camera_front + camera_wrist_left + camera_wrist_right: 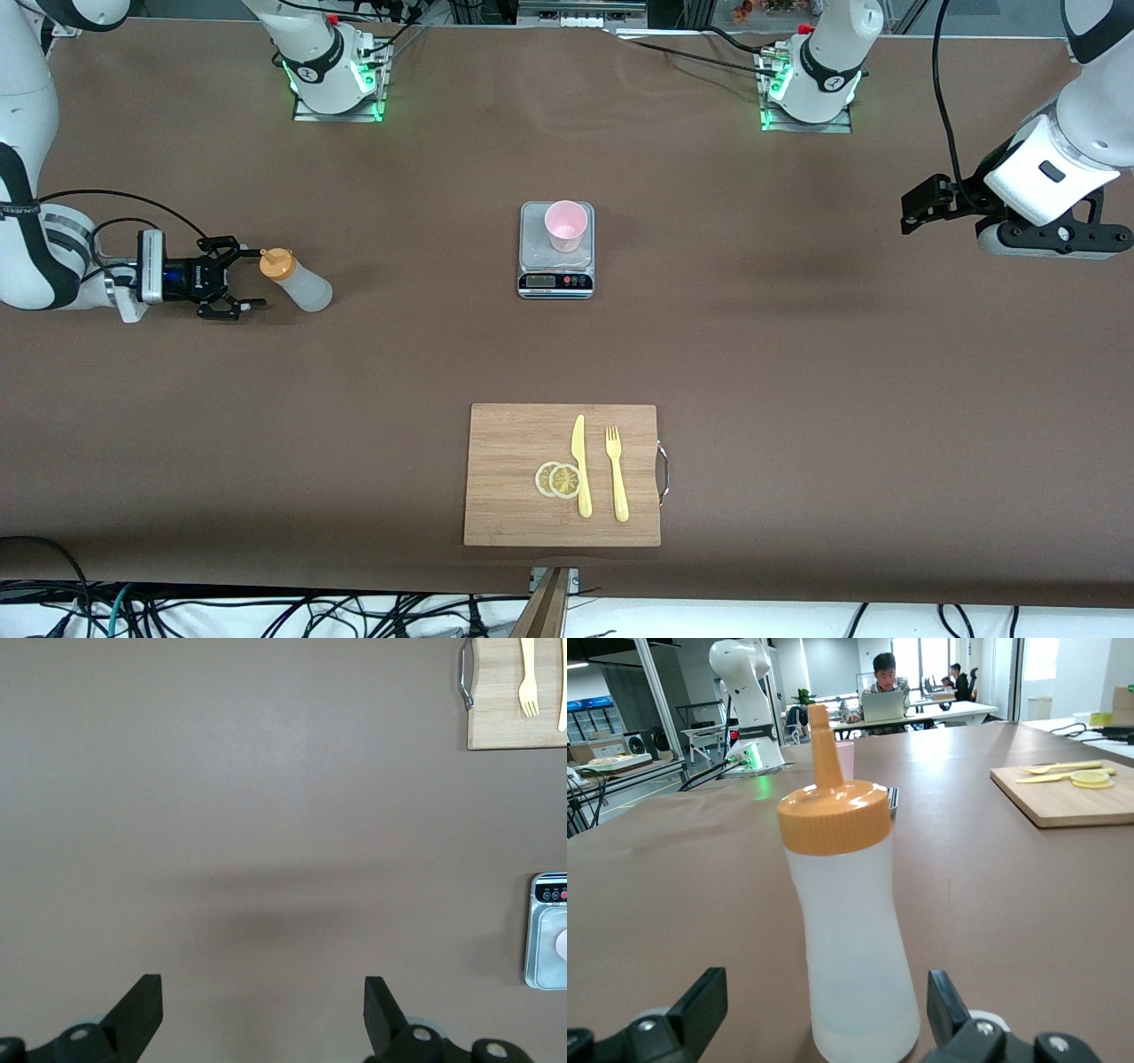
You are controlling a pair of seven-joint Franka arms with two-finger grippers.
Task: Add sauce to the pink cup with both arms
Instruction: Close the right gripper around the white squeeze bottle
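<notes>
I should next grab the sauce bottle by its translucent body with my right gripper. Then it can add sauce to the pink cup.
The sauce bottle, translucent whitish with an orange nozzle cap, stands upright on the table toward the right arm's end. My right gripper is low at the table and open. In the right wrist view its fingers stand on either side of the bottle's lower part without touching it. The pink cup stands on the grey scale mid-table. My left gripper is open and empty, up over bare table at the left arm's end.
A wooden cutting board lies nearer to the front camera than the scale, with a yellow knife, a yellow fork and two lemon slices on it. The scale and board show at the edge of the left wrist view.
</notes>
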